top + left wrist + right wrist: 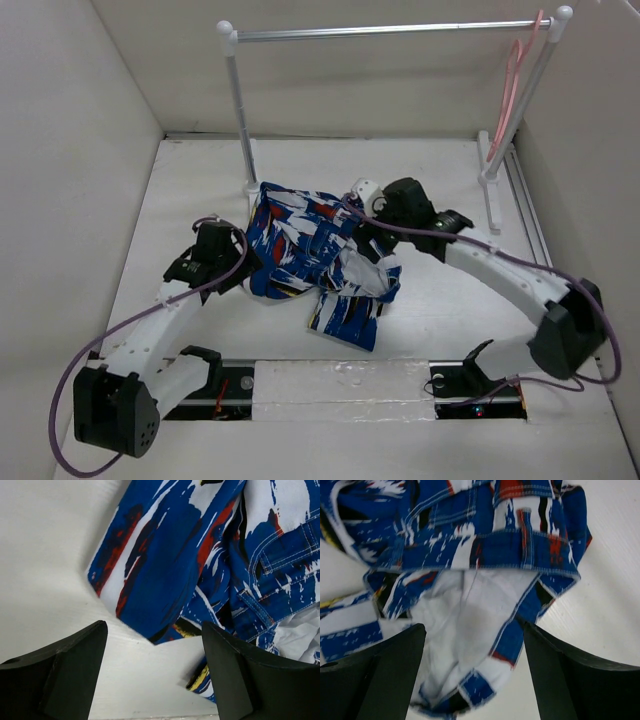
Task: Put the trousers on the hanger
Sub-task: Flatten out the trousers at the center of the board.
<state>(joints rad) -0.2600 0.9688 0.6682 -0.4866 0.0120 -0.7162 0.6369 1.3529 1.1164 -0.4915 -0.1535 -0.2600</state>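
My right gripper grips the trousers by the waistband edge (345,248) (482,562), opposite the leg, next, to spread them straight for the hanger.
The trousers (310,250), blue with white, red, black and yellow print, lie crumpled on the table's middle. The pink hanger (513,85) hangs at the right end of the silver rail. My left gripper (240,268) is open at the heap's left edge; in its wrist view (152,680) a trouser leg (165,560) lies ahead and bare table shows between the fingers. My right gripper (372,232) is open over the heap's right side; in its wrist view (472,680) the pale lining (465,630) and waistband (520,550) lie between the fingers, not pinched.
A silver rail (390,32) on white posts (240,120) stands at the back. White walls close in left, right and rear. A black slot with taped cover (340,380) runs along the near edge between the arm bases.
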